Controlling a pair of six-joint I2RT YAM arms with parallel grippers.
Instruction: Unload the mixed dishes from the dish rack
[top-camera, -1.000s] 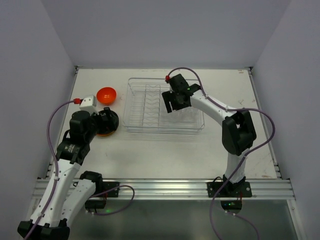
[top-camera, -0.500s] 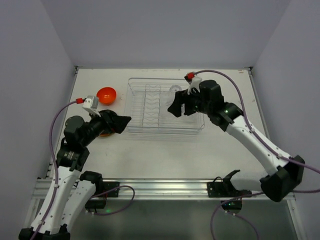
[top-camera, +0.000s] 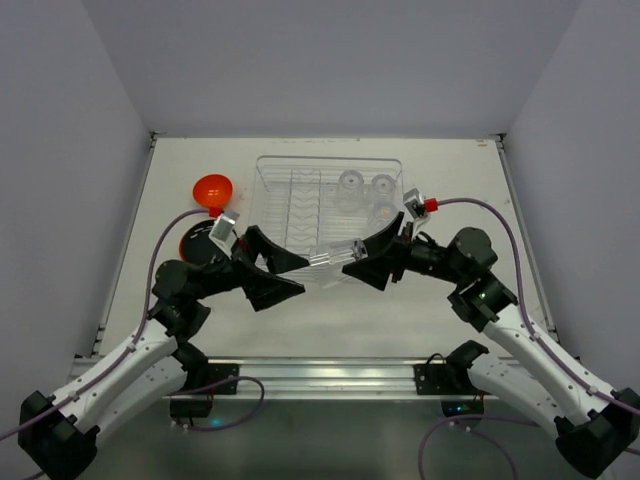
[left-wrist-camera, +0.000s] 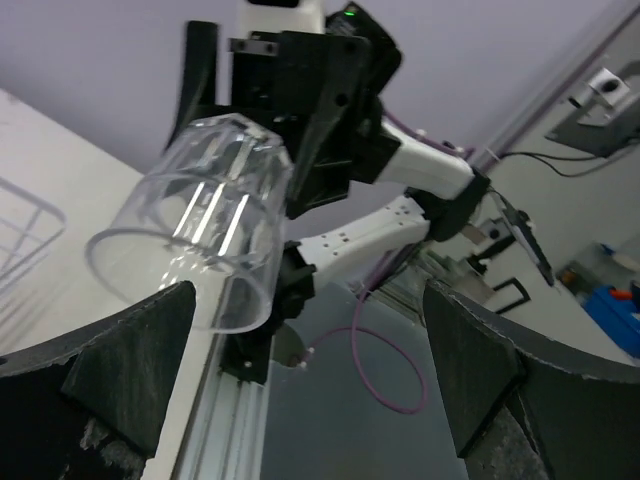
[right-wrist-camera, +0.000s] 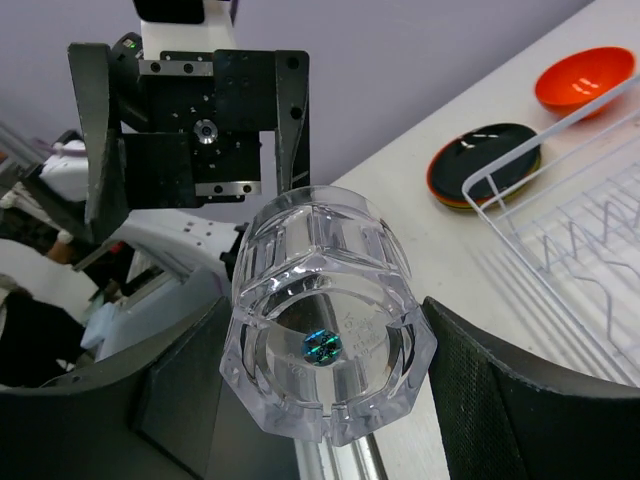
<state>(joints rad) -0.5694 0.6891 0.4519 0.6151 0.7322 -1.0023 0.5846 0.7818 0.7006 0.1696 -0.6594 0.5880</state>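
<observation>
I will next grab the tumbler by its opening's rim (top-camera: 315, 258) (left-wrist-camera: 182, 254) with my left gripper, which leaves the base free. I need to set the tumbler upright on the tabletop.
My right gripper (top-camera: 368, 258) is shut on the base of a clear ribbed tumbler (top-camera: 330, 255) and holds it sideways in the air, in front of the dish rack (top-camera: 272, 168). In the right wrist view the tumbler (right-wrist-camera: 325, 330) sits between my right gripper's (right-wrist-camera: 330, 400) black fingers. My left gripper (top-camera: 285, 272) is open wide and empty, facing the tumbler's open mouth (left-wrist-camera: 195, 230) at close range. Three more tumblers (top-camera: 365, 190) stand in the rack's far right part. The orange bowl (top-camera: 212, 189) and a black-topped plate stack (top-camera: 200, 240) lie left of the rack.
The rack's wire dividers (right-wrist-camera: 570, 210) fill its left half. The bowl (right-wrist-camera: 585, 78) and plate stack (right-wrist-camera: 485, 160) also show in the right wrist view. The aluminium rail (top-camera: 330, 375) runs along the table's near edge, below both grippers.
My right gripper lifted a tumbler out of the rack and swung it toward the near edge. My left gripper left the plate stack and moved right, open, to face the tumbler.
</observation>
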